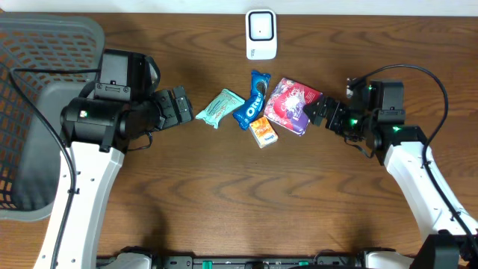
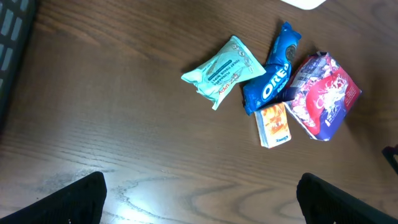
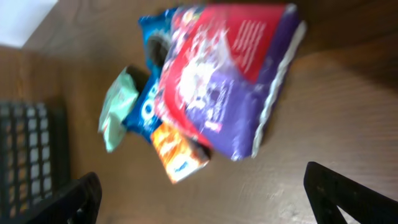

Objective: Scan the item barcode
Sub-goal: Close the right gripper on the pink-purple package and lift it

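Observation:
My right gripper grabs the red-and-purple bag by its purple edge (image 1: 305, 118) (image 3: 264, 98) next, to turn it over for barcode scanning.
Several items lie clustered mid-table: a mint-green packet (image 1: 219, 107) (image 2: 222, 71) (image 3: 118, 111), a blue Oreo pack (image 1: 251, 99) (image 2: 272, 77) (image 3: 147, 99), a small orange box (image 1: 263, 132) (image 2: 273, 124) (image 3: 179, 154) and a red-and-purple bag (image 1: 292, 105) (image 2: 323, 94) (image 3: 227, 81). A white scanner (image 1: 261, 33) stands at the table's far edge. My left gripper (image 1: 181, 106) (image 2: 202, 202) is open, left of the mint packet, with nothing between its fingers. Open too, my right gripper (image 1: 320, 112) (image 3: 205, 199) hovers just right of the purple bag, empty.
A grey mesh basket (image 1: 46, 45) occupies the left end of the table, and its edge (image 3: 28, 155) shows in the right wrist view. Bare wood lies in front of the items.

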